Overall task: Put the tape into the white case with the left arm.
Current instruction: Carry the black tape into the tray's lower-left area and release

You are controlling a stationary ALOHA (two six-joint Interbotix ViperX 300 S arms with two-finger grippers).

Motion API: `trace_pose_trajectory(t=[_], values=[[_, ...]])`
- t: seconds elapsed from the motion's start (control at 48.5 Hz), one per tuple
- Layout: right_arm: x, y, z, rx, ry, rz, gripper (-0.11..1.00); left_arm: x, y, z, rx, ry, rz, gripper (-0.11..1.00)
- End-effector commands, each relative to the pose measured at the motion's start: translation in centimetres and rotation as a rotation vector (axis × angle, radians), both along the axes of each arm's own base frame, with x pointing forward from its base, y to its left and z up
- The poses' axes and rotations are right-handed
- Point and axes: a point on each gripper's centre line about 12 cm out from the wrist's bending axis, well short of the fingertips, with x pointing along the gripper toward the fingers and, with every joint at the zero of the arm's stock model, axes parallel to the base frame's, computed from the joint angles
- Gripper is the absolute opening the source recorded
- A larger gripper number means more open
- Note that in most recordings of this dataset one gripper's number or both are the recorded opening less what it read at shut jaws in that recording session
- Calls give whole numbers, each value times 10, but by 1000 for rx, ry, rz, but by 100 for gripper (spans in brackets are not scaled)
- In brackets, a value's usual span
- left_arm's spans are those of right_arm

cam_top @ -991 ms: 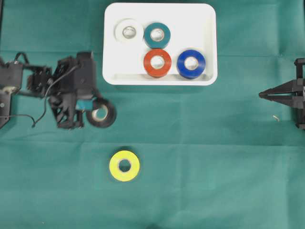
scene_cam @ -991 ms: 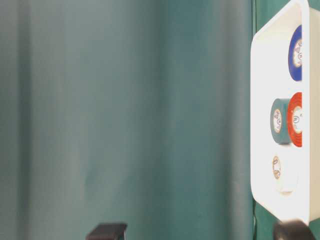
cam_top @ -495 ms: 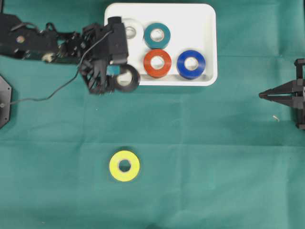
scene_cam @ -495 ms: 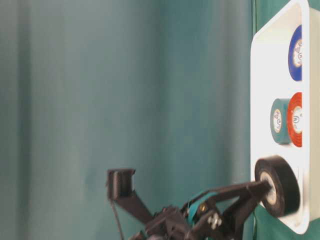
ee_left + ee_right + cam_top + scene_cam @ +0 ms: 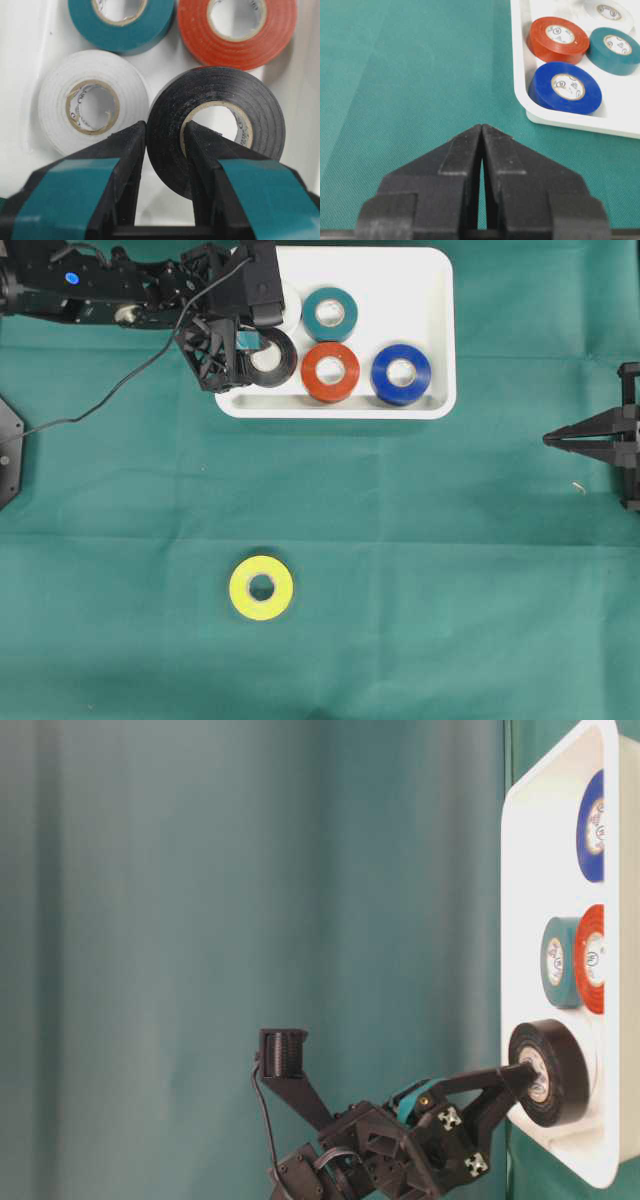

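The black tape is still held a little above the bottom of the white case beside the white roll (image 5: pixel 55 107). My left gripper should open next, and the black tape would settle on the bottom and lie there.
My left gripper (image 5: pixel 256 348) is shut on a black tape (image 5: pixel 274 358), one finger through the core and one outside the wall. It holds the roll over the front left part of the white case (image 5: pixel 335 410). In the left wrist view the gripper (image 5: pixel 166 127) pinches the black tape (image 5: pixel 167 150) just beside a white roll (image 5: pixel 55 107). From table level the black tape (image 5: pixel 566 1070) hangs close to the case (image 5: pixel 520 900); whether it touches the floor I cannot tell. A yellow tape (image 5: pixel 261 587) lies on the cloth. My right gripper (image 5: pixel 550 440) rests shut at the right edge.
Inside the case lie a teal roll (image 5: pixel 330 313), a red roll (image 5: pixel 330 371) and a blue roll (image 5: pixel 401 374); the white roll (image 5: pixel 291 310) is mostly hidden under my left wrist. A black cable (image 5: pixel 120 390) trails from the left arm across the green cloth.
The left arm has carried the black tape from above the cloth to the front left of the case, right and back over the rim, to above the case's front left. The right arm stayed still.
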Motion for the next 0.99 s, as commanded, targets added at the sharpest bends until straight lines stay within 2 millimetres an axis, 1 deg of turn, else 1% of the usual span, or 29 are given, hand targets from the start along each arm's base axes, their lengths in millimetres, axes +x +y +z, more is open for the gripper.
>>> trace_pose_trajectory(t=[0.0,0.351,0.619,0.66,0.805,0.846,0.867,0.888,0.97], values=[[2,0,4,-2,-17,0,-9,6,3,12,17,-38,0,22],[2,0,4,0,-17,-1,-9,7,4,13,20,-56,4,22],[2,0,4,0,-17,-2,-9,4,2,9,17,-43,2,24],[2,0,5,-1,-18,-2,-9,4,2,8,16,-41,2,32],[2,0,4,0,-17,-1,-9,3,2,7,16,-40,2,74],[2,0,4,0,-17,-1,-9,3,2,7,15,-37,2,85],[2,0,5,-1,-18,-2,-9,3,2,6,16,-37,1,88],[2,0,4,0,-17,-1,-9,3,2,6,14,-36,2,88],[2,0,4,0,-17,-1,-9,2,2,6,14,-36,2,84]])
